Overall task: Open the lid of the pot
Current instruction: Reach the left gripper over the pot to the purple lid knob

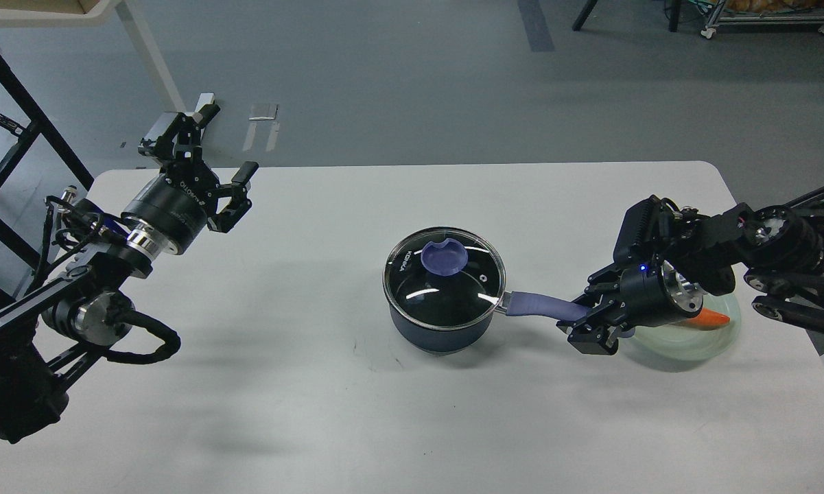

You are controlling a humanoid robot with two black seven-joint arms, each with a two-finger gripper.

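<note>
My left gripper should next pick up the glass lid (446,291) by its narrow purple knob (444,256) to open the pot, because the lid spans the whole pot and is too wide for my fingers.
A dark blue pot (439,333) stands at the table's middle with a glass lid (446,291) on it. The lid has a purple knob (444,256). The pot's purple handle (538,305) points right. My right gripper (588,320) is shut on the end of that handle. My left gripper (213,144) is open and empty, raised over the table's far left corner, well away from the pot.
A pale green plate (686,343) with an orange carrot (712,318) lies right of the pot, partly under my right wrist. The white table (315,412) ends close behind the left gripper. A black rack (0,137) stands at far left.
</note>
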